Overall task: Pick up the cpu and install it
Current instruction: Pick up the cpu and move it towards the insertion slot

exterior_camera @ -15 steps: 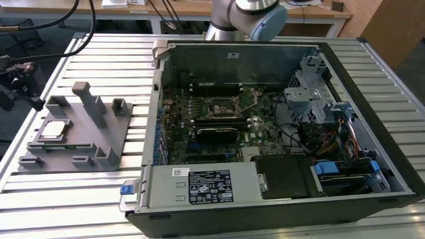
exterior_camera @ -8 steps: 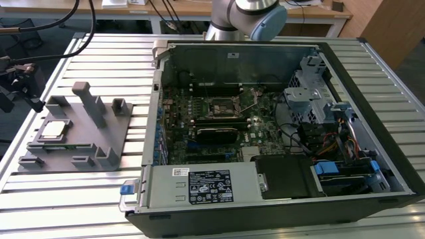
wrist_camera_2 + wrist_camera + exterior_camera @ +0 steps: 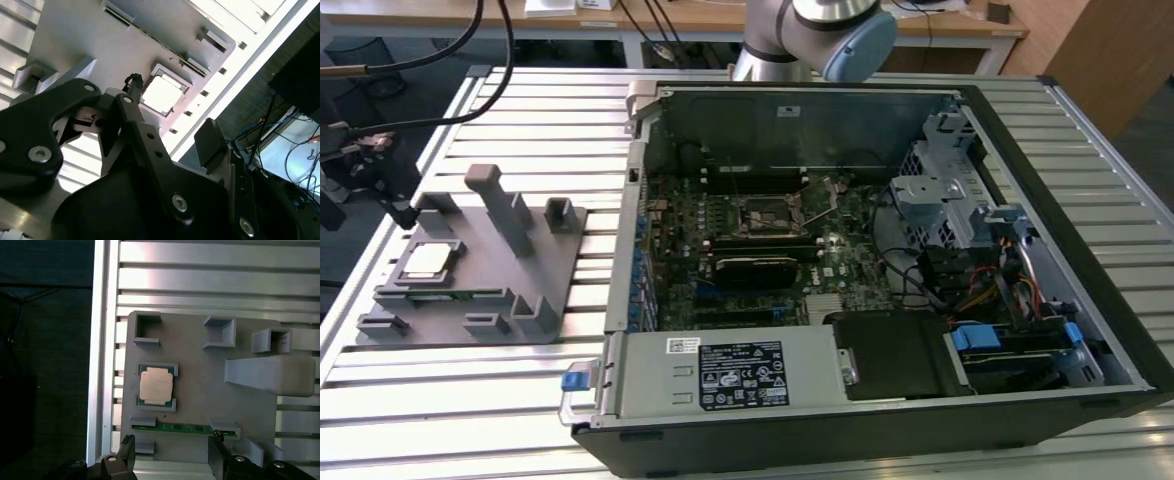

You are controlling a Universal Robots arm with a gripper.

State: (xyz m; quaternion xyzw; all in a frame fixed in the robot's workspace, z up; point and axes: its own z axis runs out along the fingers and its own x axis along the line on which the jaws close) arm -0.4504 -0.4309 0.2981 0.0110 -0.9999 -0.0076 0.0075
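Observation:
I should grab the cpu next by its open side edges between the grey brackets, because the brackets wrap around both ends of the cpu.
The cpu (image 3: 156, 386) is a small square chip with a silvery top. It lies flat in a recess of the grey holder block (image 3: 200, 390), on the exterior view's left at cpu (image 3: 430, 260). My gripper (image 3: 172, 452) hangs above the block's edge with its two black fingers (image 3: 127, 450) partly open and nothing between them. It stands apart from the chip. In the second wrist view the cpu (image 3: 161, 93) shows bright beyond the gripper (image 3: 171, 111). In the exterior view the gripper (image 3: 371, 205) is at the far left. The motherboard socket (image 3: 767, 213) sits in the open computer case (image 3: 1067, 210).
A green memory stick (image 3: 175, 428) lies on edge in a slot of the holder, between the chip and my fingers. A tall grey post (image 3: 500, 205) rises from the block. The case (image 3: 720, 385) fills the slatted metal table's (image 3: 454, 400) middle and right. The table edge is close on the left.

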